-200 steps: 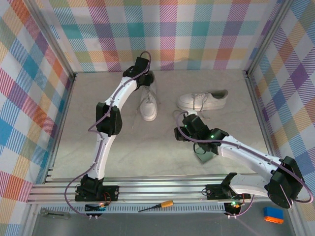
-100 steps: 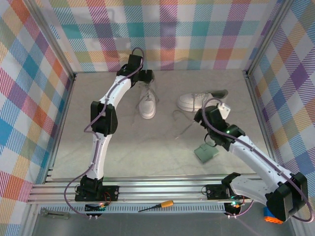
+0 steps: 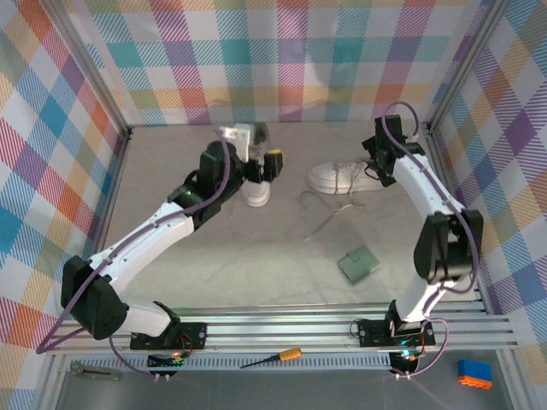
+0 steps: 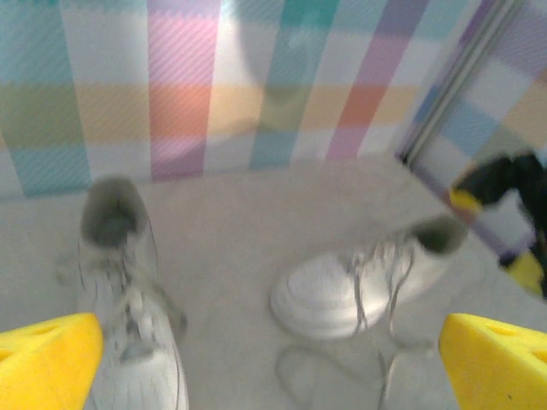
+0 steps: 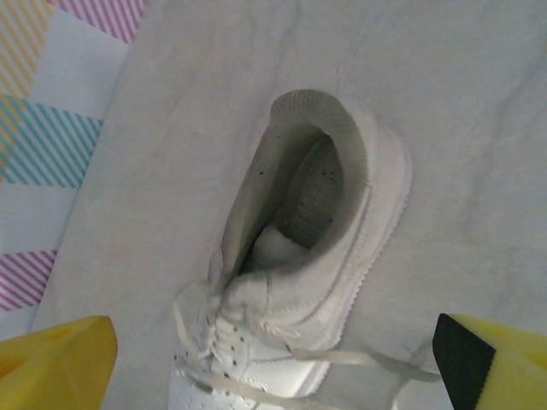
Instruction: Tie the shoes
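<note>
My right gripper next grips the rim of the sideways shoe's heel opening on the near side, to turn the shoe for tying and leave the laces free.
Two white shoes sit at the back of the table, laces undone. The left shoe (image 3: 257,191) (image 4: 128,329) points toward me. The right shoe (image 3: 342,177) (image 4: 359,286) (image 5: 299,256) lies sideways, toe to the left, and its loose laces (image 3: 318,213) trail over the table. My left gripper (image 3: 267,163) (image 4: 273,367) hovers open beside the left shoe with nothing between its yellow fingers (image 4: 47,363). My right gripper (image 3: 382,164) (image 5: 273,367) hangs open above the right shoe's heel opening, empty, its yellow fingers (image 5: 51,363) wide on either side.
A small green pad (image 3: 358,265) lies on the table to the front right. The checked walls close in at the back and sides. On the front rail rests a screwdriver (image 3: 273,357), and on the grey surface in front of it a blue and orange block (image 3: 474,373).
The left gripper has opened and drawn back from the left shoe's heel, the arm rising higher. The right arm swung from the table's middle to the far right, above the right shoe's heel.
</note>
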